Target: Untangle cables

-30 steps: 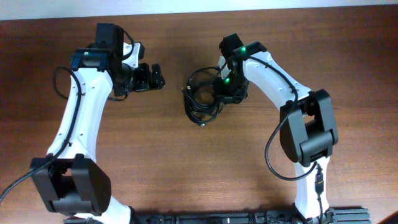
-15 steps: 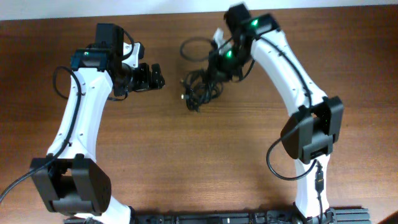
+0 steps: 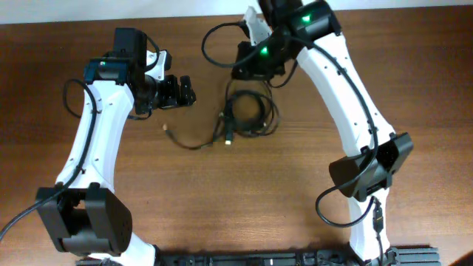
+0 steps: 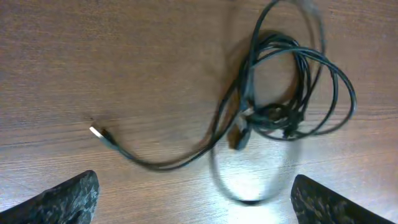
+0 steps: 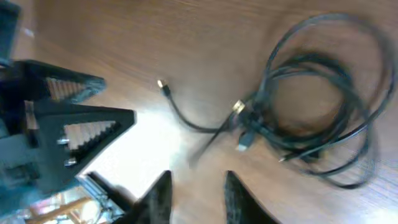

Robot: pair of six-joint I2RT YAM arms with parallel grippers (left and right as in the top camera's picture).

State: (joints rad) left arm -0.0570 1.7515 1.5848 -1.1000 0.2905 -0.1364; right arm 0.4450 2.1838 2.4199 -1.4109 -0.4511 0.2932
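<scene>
My right gripper grabs the single piece of cable by the plugs at the coil's edge next, to draw it out and untangle it.
The cables (image 3: 248,115) lie as a loose black coil mid-table, also seen in the left wrist view (image 4: 292,93) and the right wrist view (image 5: 317,106). One strand (image 3: 194,145) trails left and ends in a small plug (image 3: 164,127). Another loop (image 3: 214,46) shows beside my right gripper (image 3: 245,66), which is raised behind the coil. Whether they touch I cannot tell. Its jaws (image 5: 196,196) stand a little apart, with only wood between them and a blurred streak of cable just ahead. My left gripper (image 3: 181,90) is wide open to the left of the coil, its fingertips (image 4: 68,199) empty.
The table's far edge (image 3: 185,16) runs close behind both grippers. In the right wrist view the left arm's open gripper (image 5: 74,130) shows at the left. Brown wood spreads toward the near edge.
My right gripper rose and swung back-left, dragging the coil. The coil has dropped and spread, one strand now lies out to the left. Its jaws shut, then parted. The left arm stayed still.
</scene>
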